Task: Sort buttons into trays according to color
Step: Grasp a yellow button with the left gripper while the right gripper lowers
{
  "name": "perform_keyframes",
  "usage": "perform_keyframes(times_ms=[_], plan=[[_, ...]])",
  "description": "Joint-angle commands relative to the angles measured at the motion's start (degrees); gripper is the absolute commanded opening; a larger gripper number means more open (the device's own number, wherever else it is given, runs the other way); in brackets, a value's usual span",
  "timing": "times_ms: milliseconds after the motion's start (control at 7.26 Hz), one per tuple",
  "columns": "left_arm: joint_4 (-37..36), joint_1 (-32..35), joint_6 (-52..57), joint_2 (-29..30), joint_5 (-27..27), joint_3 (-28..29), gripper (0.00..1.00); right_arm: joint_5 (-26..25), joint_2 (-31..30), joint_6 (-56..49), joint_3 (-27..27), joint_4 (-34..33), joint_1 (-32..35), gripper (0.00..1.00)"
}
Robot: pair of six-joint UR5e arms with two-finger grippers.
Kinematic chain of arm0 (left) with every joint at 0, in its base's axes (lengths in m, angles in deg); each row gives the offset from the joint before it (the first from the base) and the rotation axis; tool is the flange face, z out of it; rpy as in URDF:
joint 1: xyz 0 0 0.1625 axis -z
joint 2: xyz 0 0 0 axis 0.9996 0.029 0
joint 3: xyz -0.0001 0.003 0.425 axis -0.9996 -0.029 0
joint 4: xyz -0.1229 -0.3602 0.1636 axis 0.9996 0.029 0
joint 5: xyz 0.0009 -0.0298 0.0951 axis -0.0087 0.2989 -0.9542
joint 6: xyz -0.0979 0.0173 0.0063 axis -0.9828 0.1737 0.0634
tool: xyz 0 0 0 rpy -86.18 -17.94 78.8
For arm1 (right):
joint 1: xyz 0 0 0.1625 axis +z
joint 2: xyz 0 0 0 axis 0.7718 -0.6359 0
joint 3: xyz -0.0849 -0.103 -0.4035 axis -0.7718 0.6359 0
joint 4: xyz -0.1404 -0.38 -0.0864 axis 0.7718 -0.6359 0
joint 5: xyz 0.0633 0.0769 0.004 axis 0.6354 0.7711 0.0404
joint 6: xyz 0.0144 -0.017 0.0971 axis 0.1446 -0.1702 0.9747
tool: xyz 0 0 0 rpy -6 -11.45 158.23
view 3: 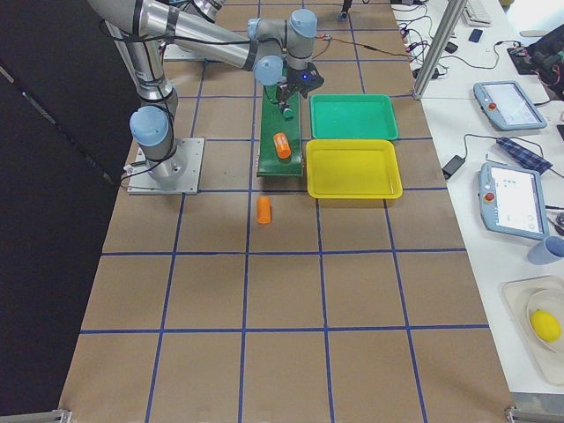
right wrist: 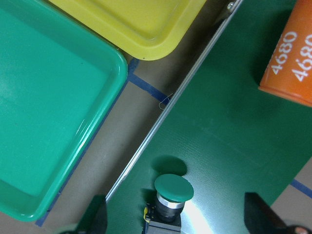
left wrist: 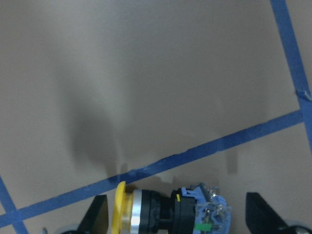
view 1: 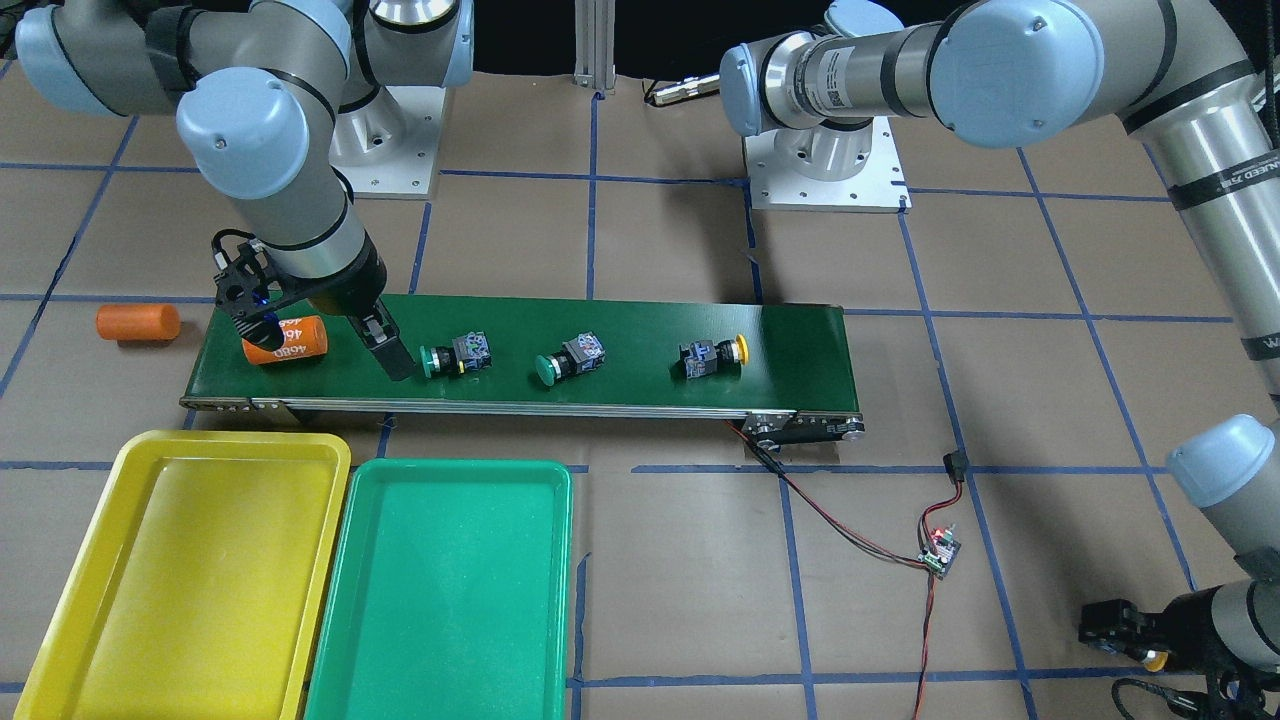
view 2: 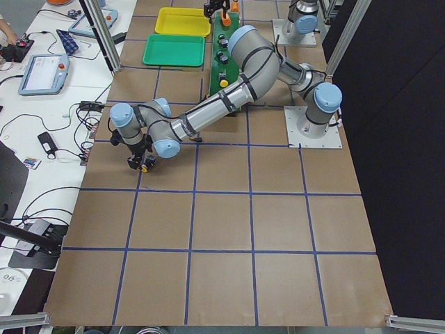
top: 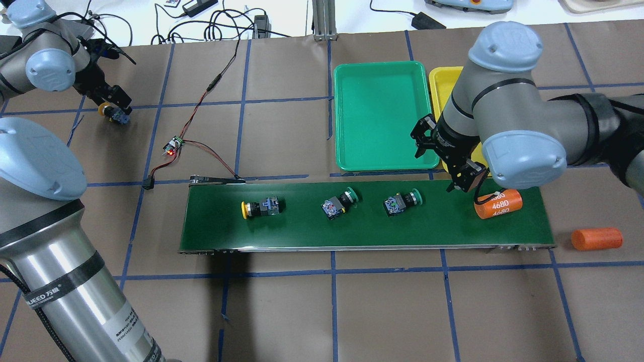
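Observation:
The yellow button's body (left wrist: 170,212) lies low between my left gripper's fingers, so closing now would catch the button. It is time for my left gripper to close on it.
Two green buttons (view 1: 455,357) (view 1: 570,360) and one yellow button (view 1: 715,355) lie on their sides on the belt. My right gripper (view 1: 325,340) is open and empty just above the belt. The nearest green button (right wrist: 173,192) lies between its fingertips (right wrist: 95,217) in the right wrist view. My left gripper (top: 113,108) is open far from the belt, near the table's long edge. A second yellow button (left wrist: 165,209) lies between its fingers. The yellow tray (view 1: 190,560) and the green tray (view 1: 450,590) stand side by side beside the belt, both empty.
The dark-green conveyor belt (view 1: 640,330) runs across the table. One orange cylinder (view 1: 285,340) lies on the belt's end by my right gripper. Another orange cylinder (view 1: 138,322) lies on the table beyond it. A small circuit board (view 1: 940,552) with red and black wires lies near the belt's other end.

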Motion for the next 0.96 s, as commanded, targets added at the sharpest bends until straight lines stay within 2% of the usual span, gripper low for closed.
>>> perform_keyframes(times_ms=[0,138,275,413,551,689,826], plan=[[0.3,-0.1,0.2,0.4,-0.1,-0.2,1.00,0.3,2.2,0.8,-3.2,-5.5,0.4,1.00],[0.7,-0.1,0.3,0.6,0.1,-0.2,0.95,0.4,2.4,0.9,-3.6,-5.7,0.4,1.00],[4.0,0.1,0.3,-0.3,0.4,-0.2,0.34,0.5,2.5,0.9,-3.7,-5.3,0.8,1.00],[7.8,0.4,-0.4,-1.2,0.5,-0.1,0.00,0.5,3.6,0.9,-3.8,-5.2,1.3,1.00],[16.8,1.4,-5.4,-4.3,0.8,0.2,0.00,0.3,5.4,0.4,-3.8,-5.3,1.5,1.00],[22.7,3.8,-14.4,-8.9,3.3,-0.3,0.00,0.3,5.8,0.4,-3.8,-5.3,1.5,1.00],[24.4,8.9,-21.9,-13.2,4.8,-2.8,0.00,0.3,5.9,-0.1,-3.7,-5.2,1.5,0.75]])
